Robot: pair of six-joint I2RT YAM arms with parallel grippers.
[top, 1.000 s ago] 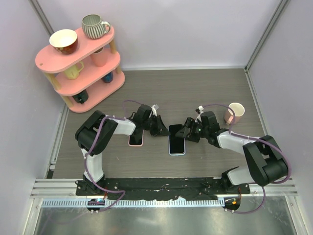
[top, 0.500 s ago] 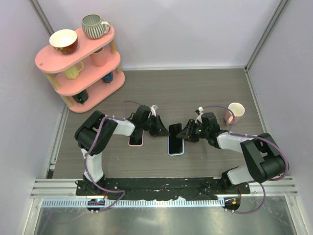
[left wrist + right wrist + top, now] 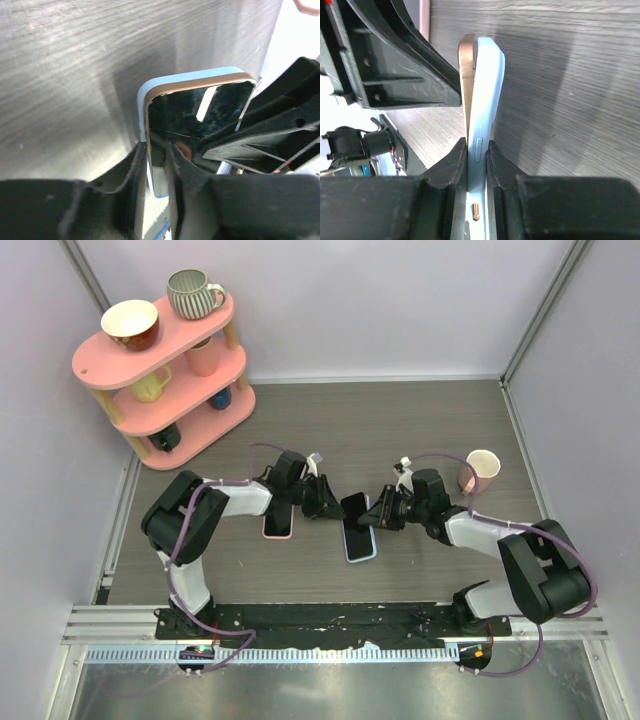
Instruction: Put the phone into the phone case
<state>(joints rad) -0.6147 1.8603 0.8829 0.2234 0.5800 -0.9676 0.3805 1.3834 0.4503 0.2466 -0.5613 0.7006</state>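
The light blue phone case would come up with the phone in it if I lifted my right gripper now. Its edge (image 3: 477,156) is between my right gripper's closed fingers.
A black-screened phone with a gold rim (image 3: 352,510) sits tilted in a light blue phone case (image 3: 362,546) at mid table. My left gripper (image 3: 328,508) is shut on the phone's left edge. In the left wrist view (image 3: 157,162) the dark screen (image 3: 200,107) stands in front of the blue case (image 3: 142,97). My right gripper (image 3: 379,518) is shut on the case's right side. In the right wrist view (image 3: 476,155) the case (image 3: 487,85) shows edge-on, with the gold phone edge (image 3: 466,60) parted from it at the far end.
A pink-rimmed flat item (image 3: 278,525) lies under my left arm. A cream and pink mug (image 3: 481,471) stands at the right. A pink three-tier shelf (image 3: 160,347) with mugs and a bowl stands at the back left.
Both grippers shifted slightly left. The phone's far end has swung left and risen away from the blue case, which lay aligned under it before.
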